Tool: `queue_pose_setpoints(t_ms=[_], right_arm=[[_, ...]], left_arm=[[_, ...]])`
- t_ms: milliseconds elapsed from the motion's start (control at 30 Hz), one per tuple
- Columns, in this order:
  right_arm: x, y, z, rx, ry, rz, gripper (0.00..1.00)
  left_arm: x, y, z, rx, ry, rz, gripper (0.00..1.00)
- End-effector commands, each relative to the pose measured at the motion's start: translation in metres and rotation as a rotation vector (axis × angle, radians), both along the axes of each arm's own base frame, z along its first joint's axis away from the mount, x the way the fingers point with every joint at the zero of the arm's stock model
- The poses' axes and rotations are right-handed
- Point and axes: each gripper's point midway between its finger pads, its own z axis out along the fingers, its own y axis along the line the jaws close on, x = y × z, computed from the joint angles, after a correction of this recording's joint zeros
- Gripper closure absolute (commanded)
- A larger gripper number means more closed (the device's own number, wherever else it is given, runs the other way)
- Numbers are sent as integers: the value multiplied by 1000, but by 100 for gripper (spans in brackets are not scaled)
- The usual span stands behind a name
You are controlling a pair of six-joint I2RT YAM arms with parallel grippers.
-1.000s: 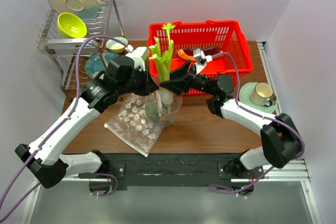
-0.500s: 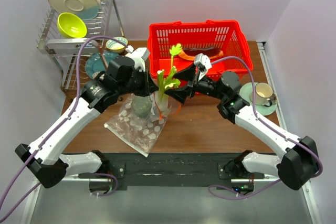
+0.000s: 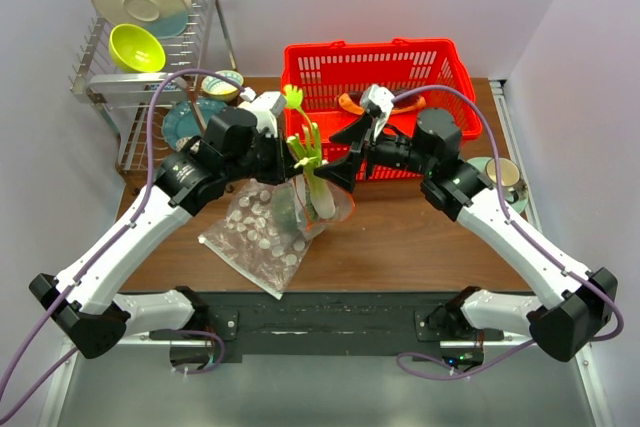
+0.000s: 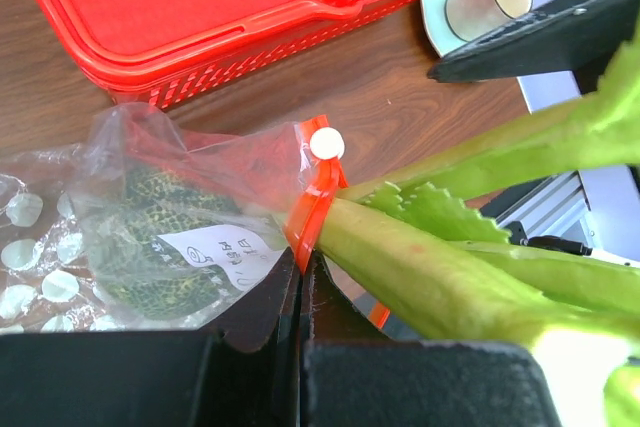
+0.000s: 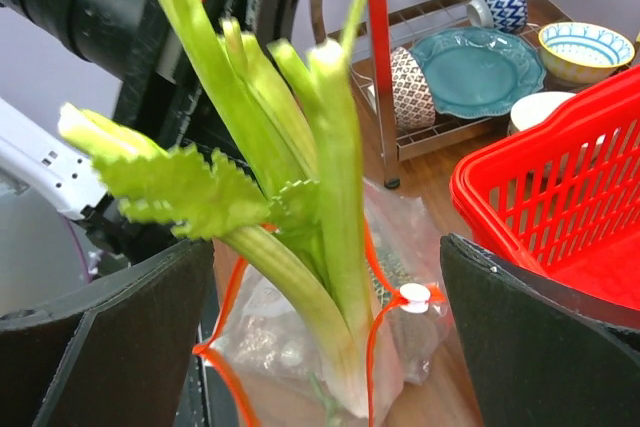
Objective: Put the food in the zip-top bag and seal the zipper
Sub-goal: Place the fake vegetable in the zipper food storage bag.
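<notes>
I should grab the light-green stalks across their upper part with my right gripper, so their base, already in the zip-top bag, can go deeper. The bag's zipper stays free that way.
The bunch of light-green stalks stands with its base inside the mouth of the clear zip-top bag. My right gripper is open, a finger on each side of the stalks, touching neither. My left gripper is shut on the orange-red zipper at the bag's mouth, beside its white slider. The dark green ball lies inside the bag. The red-brown slab lies in the red basket, mostly hidden by my right wrist.
The red basket stands at the back. A clear bag with white dots lies under the zip-top bag. A dish rack with a plate and bowl is at the back left. A cup on a saucer sits at the right.
My right gripper has opened and let go of the stalks, which now stand lower in the bag. The right arm has drawn back a little. The left gripper has kept its hold.
</notes>
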Motion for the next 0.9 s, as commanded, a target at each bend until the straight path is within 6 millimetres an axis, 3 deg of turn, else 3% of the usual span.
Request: queue_pose_setpoints(t_ms=[0,233,433,800,867], right_arm=[[-4,-3,5,-45,3,-18,2],[-6,8,12,-73,-85,51,1],[4,19,21,-86,-134,71,2],[-8,50,30,-58,-220,291,1],[-11,52,31,-56,-226,315,8]], left_arm=[[3,-4,17,-55,-53,-6,100],[1,-5,19,-56,-58,-22,100],[-1,-5,19,-54,-63,-36,100],[-7,-5,20,-47,-64,-71,100],[-8,-4,20,-47,-65,-74,100]])
